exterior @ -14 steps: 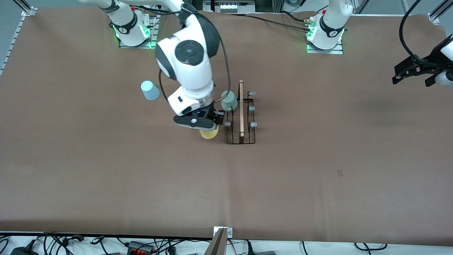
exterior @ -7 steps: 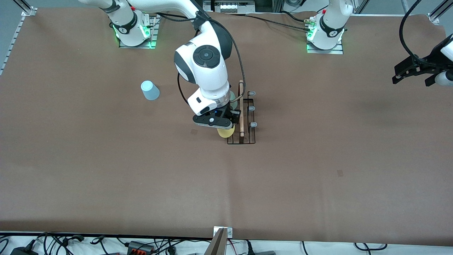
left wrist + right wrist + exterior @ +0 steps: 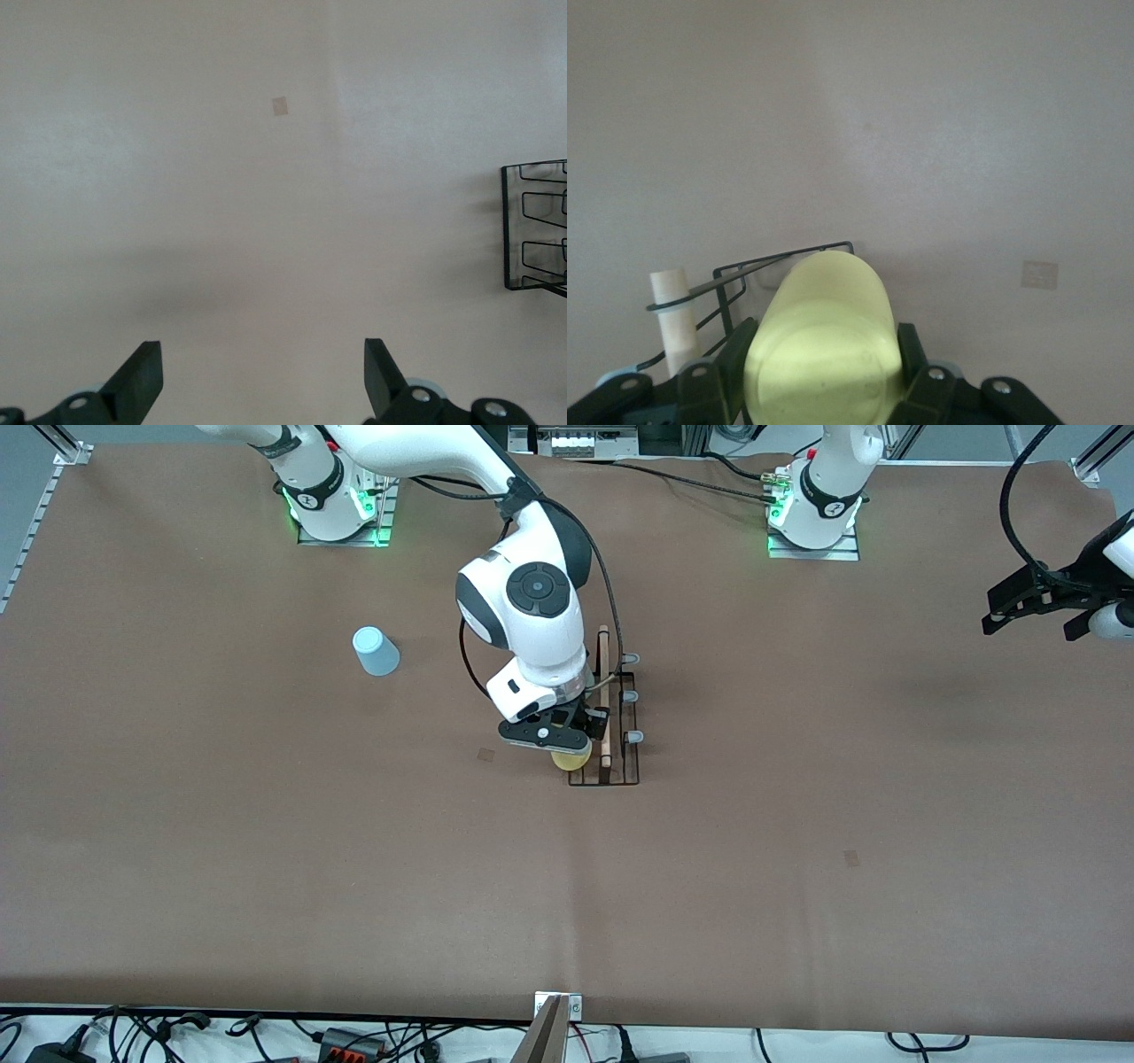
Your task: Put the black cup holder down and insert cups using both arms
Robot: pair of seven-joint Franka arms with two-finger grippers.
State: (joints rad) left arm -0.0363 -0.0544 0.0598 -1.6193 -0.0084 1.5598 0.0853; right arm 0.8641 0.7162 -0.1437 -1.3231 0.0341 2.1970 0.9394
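The yellow cup [image 3: 571,759] is over a wire hook on the black cup holder's side [image 3: 622,776], so my right gripper needs to open.
The black cup holder [image 3: 620,766] stands mid-table, its wooden rod handle [image 3: 604,691] on top; its wires [image 3: 780,260] and rod [image 3: 672,310] also show in the right wrist view. My right gripper [image 3: 556,742] is shut on a yellow cup [image 3: 571,759], held over the rack's side toward the right arm's end. The fingers [image 3: 735,354] press both sides of the yellow cup [image 3: 824,336]. A light blue cup [image 3: 376,651] sits mouth down toward the right arm's end. My left gripper [image 3: 1035,620] waits open over the left arm's end, its fingers [image 3: 142,381] apart with nothing between them.
Brown paper covers the table [image 3: 797,850]. Small tape marks lie on it [image 3: 486,754] [image 3: 851,857]. One end of the rack [image 3: 534,226] shows in the left wrist view. Cables [image 3: 354,1036] run along the table's edge nearest the front camera.
My right arm has carried the yellow cup from beside the rack to over its edge, and its wrist now covers the pale green cup. The left arm has not moved.
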